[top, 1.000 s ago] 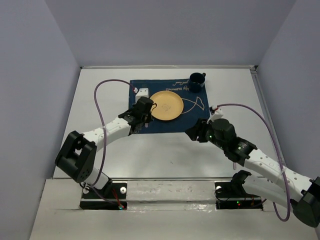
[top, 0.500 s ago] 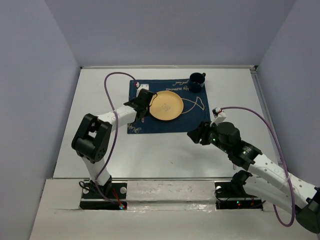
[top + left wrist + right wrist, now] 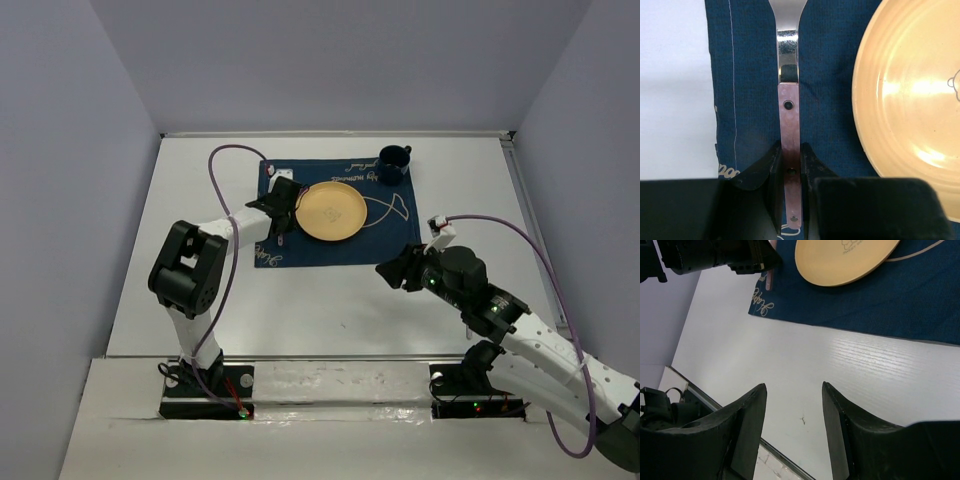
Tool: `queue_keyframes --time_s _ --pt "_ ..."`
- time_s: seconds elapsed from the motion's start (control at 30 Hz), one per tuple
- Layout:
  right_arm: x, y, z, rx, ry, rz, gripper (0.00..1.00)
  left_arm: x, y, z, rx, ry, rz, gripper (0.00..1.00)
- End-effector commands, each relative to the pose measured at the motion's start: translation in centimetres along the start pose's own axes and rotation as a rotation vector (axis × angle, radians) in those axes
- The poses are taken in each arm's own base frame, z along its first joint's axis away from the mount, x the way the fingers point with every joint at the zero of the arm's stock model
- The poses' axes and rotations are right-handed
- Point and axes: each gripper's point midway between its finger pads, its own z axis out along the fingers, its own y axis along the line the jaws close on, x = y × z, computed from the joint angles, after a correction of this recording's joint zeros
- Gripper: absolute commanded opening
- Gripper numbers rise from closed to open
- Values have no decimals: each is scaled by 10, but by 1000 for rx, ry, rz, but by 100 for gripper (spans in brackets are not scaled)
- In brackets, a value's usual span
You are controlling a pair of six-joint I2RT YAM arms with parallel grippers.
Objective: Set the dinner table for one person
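My left gripper releases the utensil next, since the utensil is low over the navy placemat (image 3: 390,228) beside the plate and would end flat there.
On the white dinner table (image 3: 300,290) lies a navy placemat (image 3: 390,228) with a yellow plate (image 3: 333,211) at its middle and a dark blue mug (image 3: 392,164) at its far right corner. My left gripper (image 3: 790,150) is shut on a utensil (image 3: 789,110) with a copper handle and silver neck. The utensil points away, low over the placemat (image 3: 750,75), just left of the plate (image 3: 910,100); its head is out of frame. My right gripper (image 3: 794,387) hangs open and empty over bare table (image 3: 790,350), near the placemat's front edge (image 3: 900,300).
The left arm (image 3: 200,260) reaches in from the left along the placemat's left side. The right arm (image 3: 480,300) stretches across the right front of the table. Grey walls close in the sides and back. A metal rail (image 3: 340,375) runs along the near edge.
The left arm has swung its elbow right and forward, and the gripper with the utensil now points along the plate's left side. The right gripper has drawn back slightly toward the near edge.
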Motion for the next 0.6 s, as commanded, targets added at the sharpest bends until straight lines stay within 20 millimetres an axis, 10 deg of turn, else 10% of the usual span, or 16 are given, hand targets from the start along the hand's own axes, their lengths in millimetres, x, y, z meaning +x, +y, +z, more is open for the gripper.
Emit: queue_keyframes --time_s 0.0,0.37,0.57 --pt "0 3 -2 -13 0 -12 54 -20 -4 0 9 -40 3 19" --pt "-8 -1 -7 29 -18 -19 54 -8 -4 7 10 -14 10 31" --pt "-15 -3 -10 56 -33 -22 54 -15 1 2 -11 -32 6 54"
